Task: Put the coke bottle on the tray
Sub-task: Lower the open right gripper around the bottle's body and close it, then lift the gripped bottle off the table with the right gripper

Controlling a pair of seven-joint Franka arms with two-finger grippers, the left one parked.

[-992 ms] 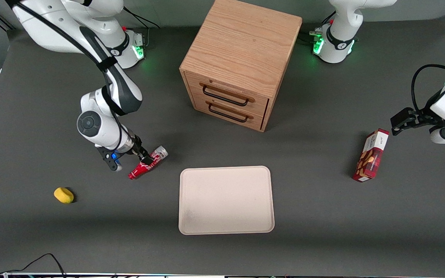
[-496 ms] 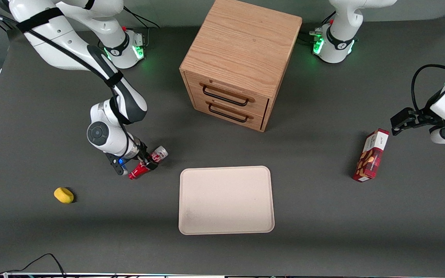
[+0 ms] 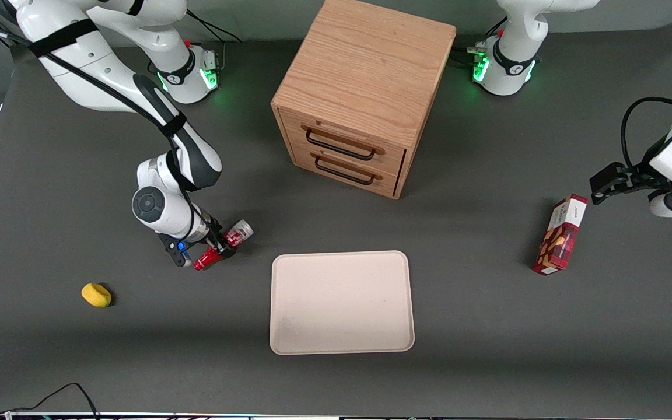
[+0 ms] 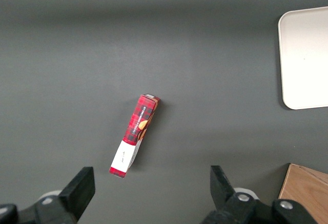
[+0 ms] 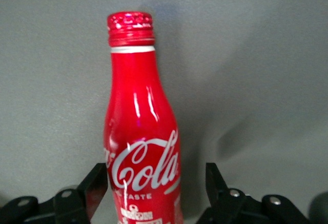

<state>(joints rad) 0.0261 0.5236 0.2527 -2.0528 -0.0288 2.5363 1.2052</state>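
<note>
I will next pick up the coke bottle (image 3: 235, 234) by its middle with my gripper, so that I can place it on the tray (image 3: 342, 302).
The coke bottle (image 3: 235, 234) lies on its side on the dark table, beside the tray's corner that is farthest from the front camera, toward the working arm's end. Its red cap end (image 3: 202, 263) points toward the front camera. My gripper (image 3: 221, 245) is down over the bottle's middle and open. In the right wrist view the bottle (image 5: 141, 131) sits between the fingers: one finger (image 5: 96, 183) touches its side, the other (image 5: 215, 180) stands apart from it. The beige tray (image 3: 342, 302) holds nothing, and its corner (image 4: 305, 55) shows in the left wrist view.
A wooden two-drawer cabinet (image 3: 365, 93) stands farther from the front camera than the tray. A red snack box (image 3: 560, 236) (image 4: 136, 134) lies toward the parked arm's end. A small yellow object (image 3: 96, 294) lies nearer the front camera than the gripper.
The right arm's wrist has shifted toward the tray and come down, bringing the fingers around the bottle's middle. The bottle has barely moved on the table.
</note>
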